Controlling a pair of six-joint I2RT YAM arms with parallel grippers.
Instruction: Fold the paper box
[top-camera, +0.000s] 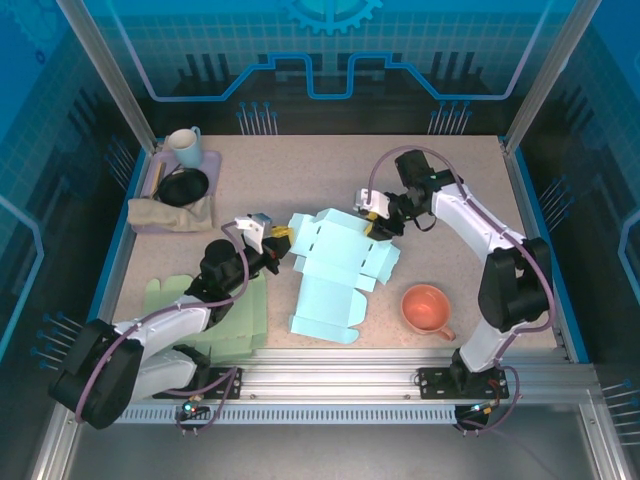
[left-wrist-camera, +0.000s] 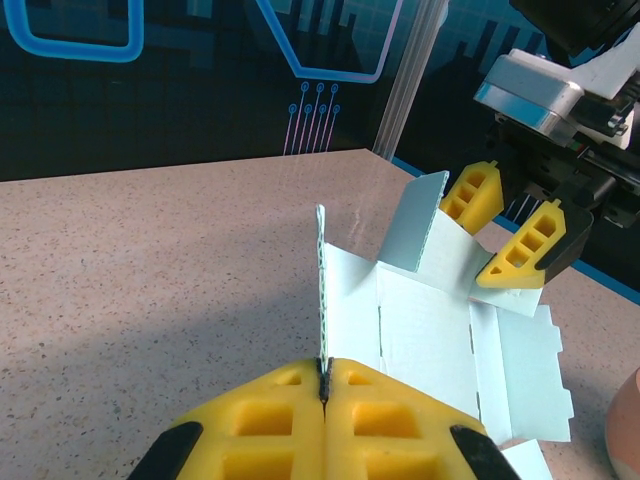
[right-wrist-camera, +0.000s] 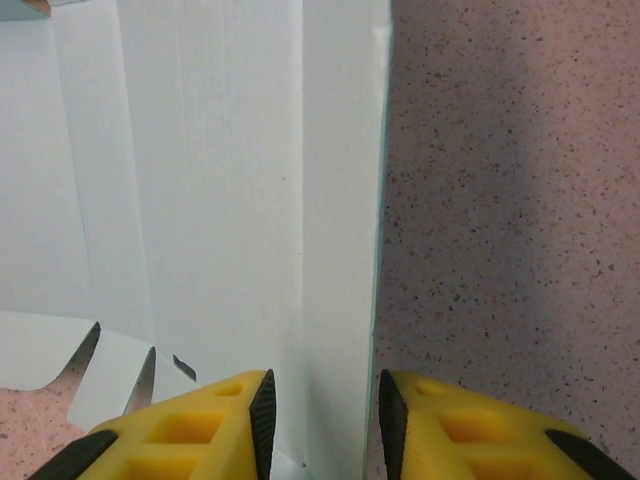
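The thin flap stands upright, joined to the box (top-camera: 335, 275) lying flat beside the flap, so it is now time for my left gripper to release the flap.
The light blue paper box (top-camera: 335, 275) lies mostly flat in the middle of the table, its white inside showing in the left wrist view (left-wrist-camera: 430, 330). My left gripper (top-camera: 278, 240) is at the box's left edge. Its yellow fingers (left-wrist-camera: 324, 378) are shut on a thin flap (left-wrist-camera: 321, 270) that stands upright on edge. My right gripper (top-camera: 375, 222) is at the box's far right corner, and its fingers (left-wrist-camera: 520, 250) hover beside a raised flap (left-wrist-camera: 415, 225). In the right wrist view its jaws (right-wrist-camera: 322, 400) stand open, straddling a narrow white strip of the box (right-wrist-camera: 340, 200).
A salmon cup (top-camera: 428, 308) stands near the front right of the box. A flattened green cardboard box (top-camera: 225, 310) lies under my left arm. At the back left, a purple tray (top-camera: 212, 160) holds a white mug (top-camera: 184, 147), a black bowl (top-camera: 184, 187) and a tan cloth (top-camera: 170, 213).
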